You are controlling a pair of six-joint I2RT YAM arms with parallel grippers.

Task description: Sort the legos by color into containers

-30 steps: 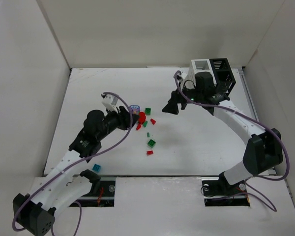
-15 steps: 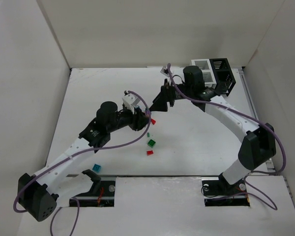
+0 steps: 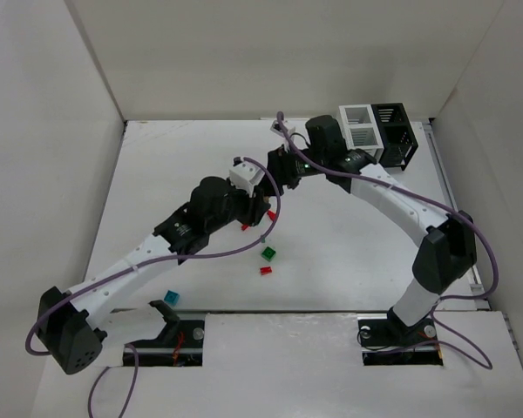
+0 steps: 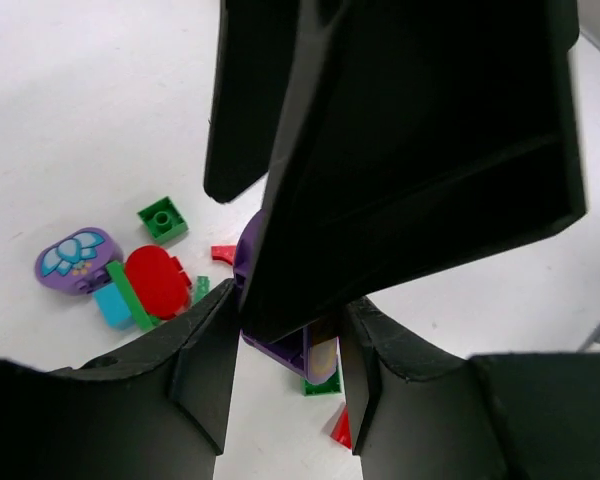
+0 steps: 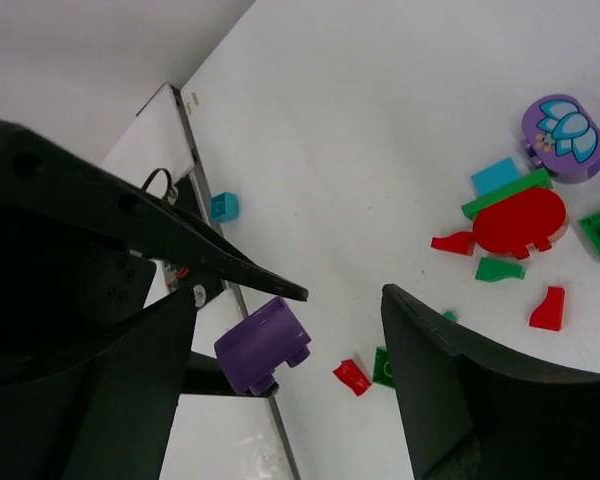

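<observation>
Both fingers of my right gripper reach along either side of the purple brick's studs, at fingertip depth, so my right gripper closes on the purple brick next.
My left gripper (image 3: pixel 260 193) is shut on a purple brick (image 4: pixel 292 350), held above the table. The same brick shows in the right wrist view (image 5: pixel 263 345), hanging under a thin black left finger (image 5: pixel 210 255). My right gripper (image 3: pixel 277 174) is open, its jaws wide on either side of the brick (image 5: pixel 290 370) without touching it; its black body fills the left wrist view (image 4: pixel 400 150). Loose legos lie below: a purple flower piece (image 4: pixel 77 260), a red round piece (image 4: pixel 157 280), a green brick (image 4: pixel 163 218). The white bin (image 3: pixel 357 122) and the black bin (image 3: pixel 394 126) stand at the back right.
A green brick (image 3: pixel 268 253) and a red brick (image 3: pixel 265 271) lie near the middle of the table. A teal brick (image 3: pixel 171 298) lies near the front edge by the left arm's base. White walls enclose the table on three sides.
My left arm has lifted off the lego pile and reached right. My right arm has swung left from the bins. The two grippers now meet above the pile.
</observation>
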